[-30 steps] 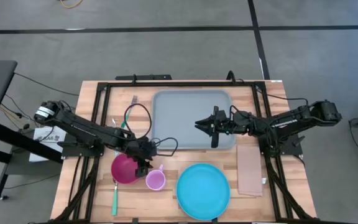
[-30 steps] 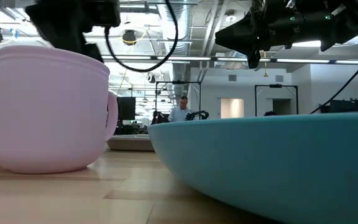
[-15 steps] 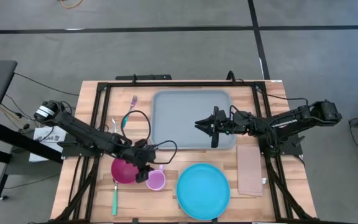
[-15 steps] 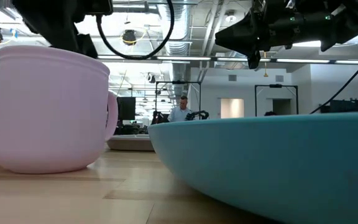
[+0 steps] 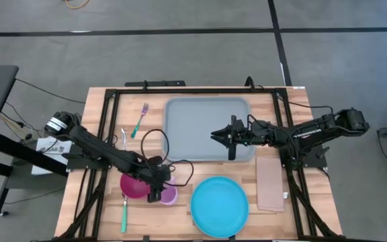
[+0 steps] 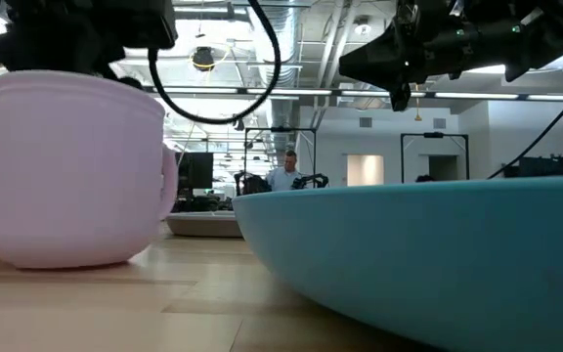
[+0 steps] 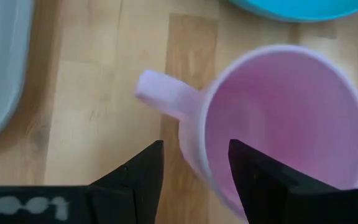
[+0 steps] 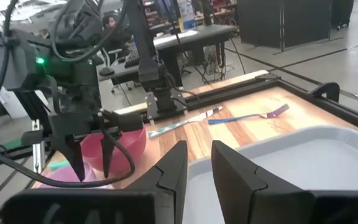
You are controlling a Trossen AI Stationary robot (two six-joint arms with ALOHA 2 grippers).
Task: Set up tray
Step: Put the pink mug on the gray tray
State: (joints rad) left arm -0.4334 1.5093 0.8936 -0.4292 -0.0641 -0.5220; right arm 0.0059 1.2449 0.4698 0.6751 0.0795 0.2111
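I should next grab the cup's side [image 7: 201, 152] beside the cup's handle with my left gripper, so that I can set the lilac cup on the tray.
The pale grey-blue tray [image 5: 197, 128] lies at the table's far middle. My right gripper [image 5: 230, 139] hovers level over the tray's right part, slightly open and holding nothing. A lilac cup [image 5: 169, 196] stands upright near the front, between a magenta bowl [image 5: 132, 185] and a bright-blue plate [image 5: 219, 205]. My left gripper [image 5: 156, 193] is open and points steeply down at the cup [image 7: 278, 124]. Its fingers stand either side of the cup's wall, beside the handle [image 7: 160, 96]. My left gripper [image 7: 194, 152] comes from above at a slant and straddles the cup's wall [image 7: 191, 134] beside the handle, one finger inside the cup and one outside. Whether either finger touches the wall I cannot tell. The cup stands upright on the table.
A tan napkin [image 5: 269, 183] lies right of the plate. A fork with a purple head [image 5: 140, 119] lies left of the tray, and a green utensil [image 5: 123, 215] lies near the front left. A black frame [image 5: 180, 89] borders the table.
My left gripper has gone down and toward the table's near edge, from over the bowl's right rim onto the cup, staying open. In the low view the cup has shifted a little and its handle has turned slightly.
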